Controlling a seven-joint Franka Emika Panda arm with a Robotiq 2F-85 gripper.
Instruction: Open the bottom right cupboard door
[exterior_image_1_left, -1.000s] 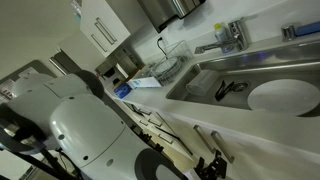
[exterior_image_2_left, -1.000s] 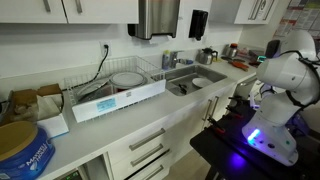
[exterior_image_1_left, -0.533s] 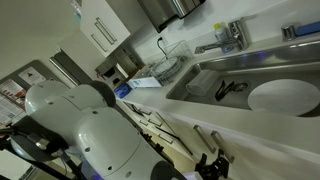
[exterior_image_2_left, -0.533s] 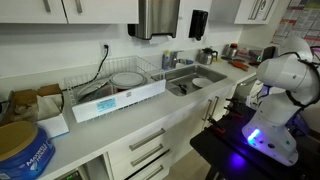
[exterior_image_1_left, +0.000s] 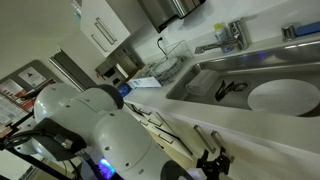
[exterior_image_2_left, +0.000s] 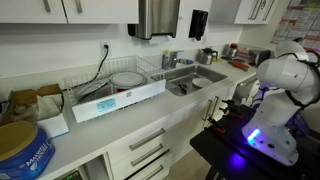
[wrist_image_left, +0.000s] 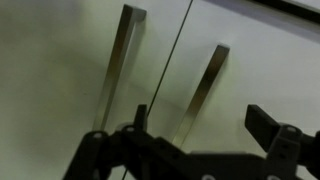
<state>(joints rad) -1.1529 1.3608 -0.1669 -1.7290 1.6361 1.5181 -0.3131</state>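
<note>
My gripper's open fingers stop short of the handle, so it is too early to close on the slim silver handle (wrist_image_left: 201, 95). My gripper should move about 4 cm outward and about 2 cm down toward the handle's bar first.
In the wrist view two white flat doors meet at a dark seam, each with a slim silver bar handle. The door right of the seam (wrist_image_left: 262, 55) carries one handle (wrist_image_left: 207, 85); I take it for the bottom right cupboard door, and it is closed. My gripper (wrist_image_left: 205, 122) is open, and that handle lies ahead of the gap between its two dark fingers, which stop short of it. The other handle (wrist_image_left: 122, 60) is just left of the seam. In an exterior view the gripper (exterior_image_1_left: 213, 163) is low against the cabinet fronts under the counter. The white arm (exterior_image_2_left: 282, 80) stands at the counter's end.
A steel sink (exterior_image_1_left: 245, 80) with a faucet (exterior_image_1_left: 231, 34) and a white plate (exterior_image_1_left: 283, 96) is set in the counter above. A dish rack (exterior_image_2_left: 112, 88), boxes (exterior_image_2_left: 30, 105) and wall cabinets (exterior_image_2_left: 40, 8) line the counter. Drawer fronts (exterior_image_2_left: 145, 150) sit below.
The arm's white body has swung to the right in one exterior view, and in the other it sank slightly lower. The gripper stays low at the cabinet fronts.
</note>
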